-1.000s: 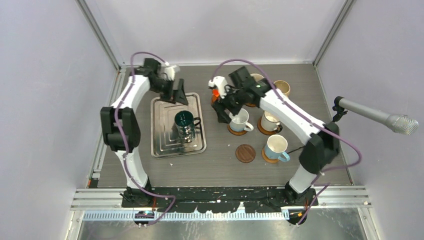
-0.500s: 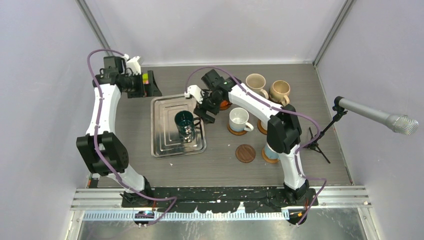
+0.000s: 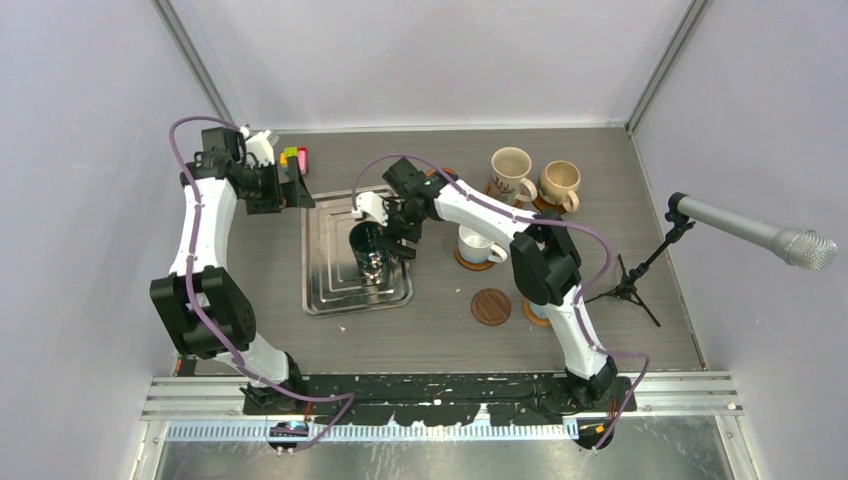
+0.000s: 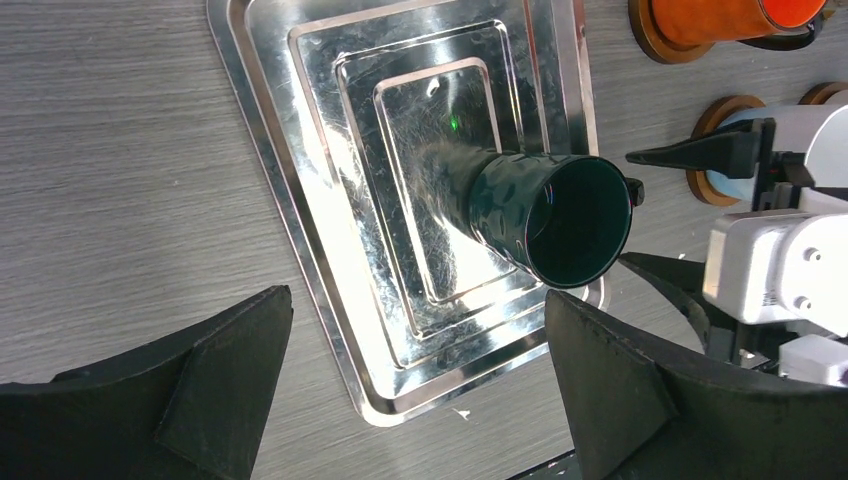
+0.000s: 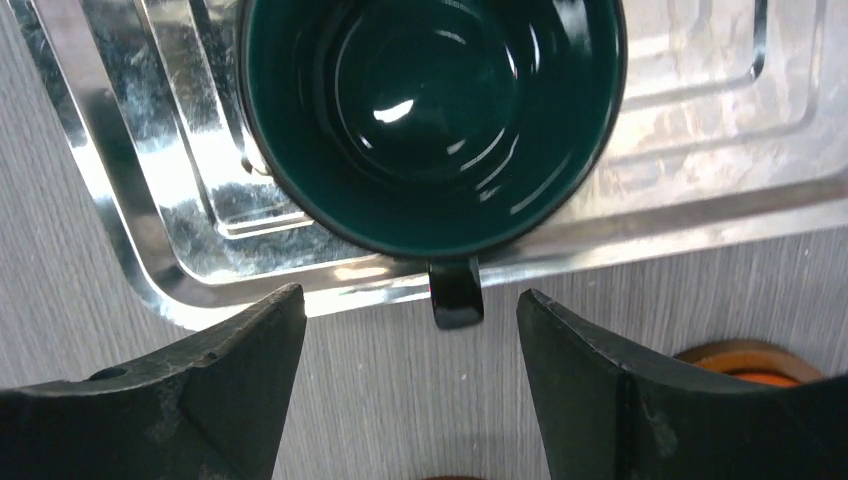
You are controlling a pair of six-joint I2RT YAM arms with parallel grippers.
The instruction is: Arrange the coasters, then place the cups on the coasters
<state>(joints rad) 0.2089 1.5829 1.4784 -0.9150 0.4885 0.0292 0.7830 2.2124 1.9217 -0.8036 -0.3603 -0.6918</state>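
Observation:
The base of the cup needs to stay free to stand on the bare coaster, so the robot's right gripper needs to grab the dark green cup (image 5: 430,110) by its handle (image 5: 456,296) next.
A dark green cup (image 3: 369,247) stands upright on the silver tray (image 3: 330,292). My right gripper (image 3: 396,230) hovers open just right of it. In the right wrist view the cup (image 5: 430,110) fills the top, and its handle (image 5: 457,293) points into the gap of the gripper (image 5: 410,318), touching neither finger. My left gripper (image 3: 300,190) is open at the tray's far left corner, holding nothing. In the left wrist view that gripper (image 4: 412,310) looks down on the tray (image 4: 300,150) and the cup (image 4: 550,215). One dark brown coaster (image 3: 491,307) lies bare.
A white cup (image 3: 478,240) sits on a coaster, with beige (image 3: 510,166) and tan (image 3: 560,181) cups further back. An orange cup (image 4: 730,15) sits on a coaster right of the tray. A microphone on a stand (image 3: 750,232) reaches in from the right.
My right gripper has swung left from the white cup to the green cup on the tray. The left arm pulled back from the tray's far edge to its far left corner.

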